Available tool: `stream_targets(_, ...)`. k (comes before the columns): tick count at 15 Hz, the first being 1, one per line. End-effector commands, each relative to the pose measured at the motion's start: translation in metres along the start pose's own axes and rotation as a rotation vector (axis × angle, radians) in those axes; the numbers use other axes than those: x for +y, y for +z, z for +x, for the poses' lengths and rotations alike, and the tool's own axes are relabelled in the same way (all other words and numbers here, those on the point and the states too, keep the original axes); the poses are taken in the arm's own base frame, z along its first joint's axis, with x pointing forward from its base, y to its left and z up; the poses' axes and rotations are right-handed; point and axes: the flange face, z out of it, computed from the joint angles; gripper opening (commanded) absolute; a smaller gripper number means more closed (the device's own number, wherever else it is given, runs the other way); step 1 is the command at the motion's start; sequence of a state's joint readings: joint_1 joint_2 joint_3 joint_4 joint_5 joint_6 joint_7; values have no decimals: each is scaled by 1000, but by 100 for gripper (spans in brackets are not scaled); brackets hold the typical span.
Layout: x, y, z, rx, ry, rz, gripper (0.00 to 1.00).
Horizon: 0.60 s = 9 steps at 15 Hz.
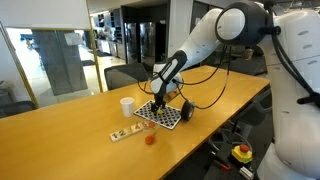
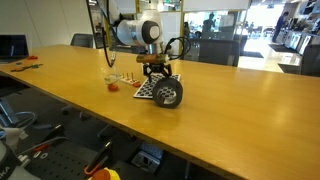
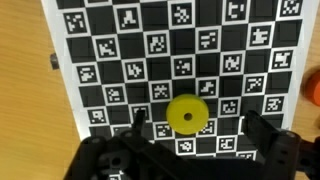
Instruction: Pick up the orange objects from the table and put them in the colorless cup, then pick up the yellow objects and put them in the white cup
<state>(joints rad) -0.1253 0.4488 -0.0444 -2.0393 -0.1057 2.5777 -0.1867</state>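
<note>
My gripper should close on the disc now, because its fingers reach level with the yellow disc's [image 1: 160, 109] [image 3: 187, 114] sides.
In the wrist view a yellow object [image 3: 186, 114], a small round disc with a hole in its middle, lies on a black-and-white checkered board [image 3: 120, 60]. My gripper [image 3: 194, 122] is open just above it, with one dark finger on each side of the disc and nothing held. An orange blur [image 3: 314, 88] shows at the right edge of that view. In an exterior view the white cup [image 1: 127, 105] stands beyond the board [image 1: 160, 114]. The colorless cup [image 1: 151, 139] is a small shape with orange-red inside, in front of the board.
A pale beige strip [image 1: 124, 132] with small pieces on it lies near the clear cup. A black cylinder [image 1: 186, 112] stands at the board's edge, close to the gripper [image 2: 155, 72]. The wooden table [image 2: 90, 110] is long, and its edge is nearby.
</note>
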Motion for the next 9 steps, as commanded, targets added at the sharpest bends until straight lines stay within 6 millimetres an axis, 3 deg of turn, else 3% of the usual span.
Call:
stream_targets(1,4,-5,7,-8,0,26,100)
stream_targets(3,5,-5,6,-13,3,33,100)
stream_targets(4,5,-5,6,-11,5,38,94)
stream_targets(5,5,-4,6,-10,6,42,73)
stream_targets(7,6,-4,6,-13,9,53,69)
stream_targets(9,6,-4,6,-15,12,61,54)
